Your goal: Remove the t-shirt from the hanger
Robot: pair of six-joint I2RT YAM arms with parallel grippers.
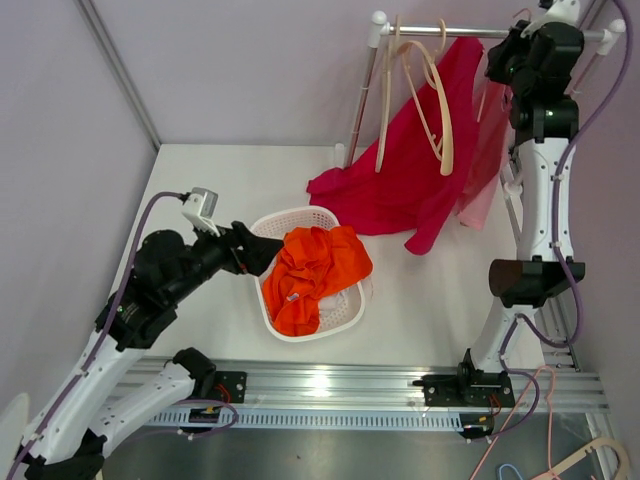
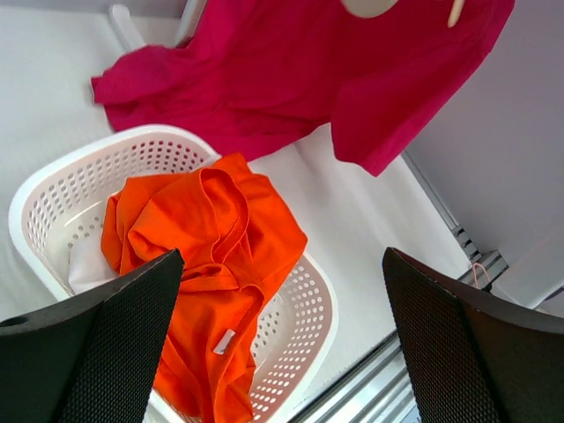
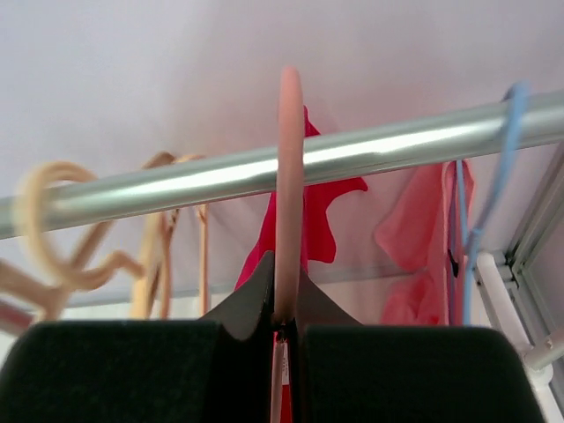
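My left gripper is to grab the crimson t-shirt (image 1: 420,160) next by its loose hanging edge (image 1: 425,236), so that it can pull the t-shirt off the hanger.
A crimson t-shirt (image 1: 420,160) hangs from the rail (image 1: 470,32) and trails down onto the table; in the left wrist view the t-shirt (image 2: 264,79) fills the top. My right gripper (image 3: 284,300) is up at the rail (image 3: 397,145), shut on the salmon-pink hook of a hanger (image 3: 289,176), with the crimson cloth (image 3: 310,220) just behind it. From above, the right gripper (image 1: 500,62) sits at the shirt's upper right edge. My left gripper (image 2: 282,352) hovers open over the basket, nothing between its fingers (image 2: 106,352); from above the left gripper (image 1: 262,252) is at the basket's left rim.
A white perforated basket (image 1: 300,215) holds an orange t-shirt (image 1: 312,272). Bare wooden hangers (image 1: 435,90) hang left of the crimson shirt. A pale pink garment (image 3: 423,238) on a blue hanger (image 3: 502,167) hangs to the right. The rack's post (image 1: 365,95) stands behind the basket.
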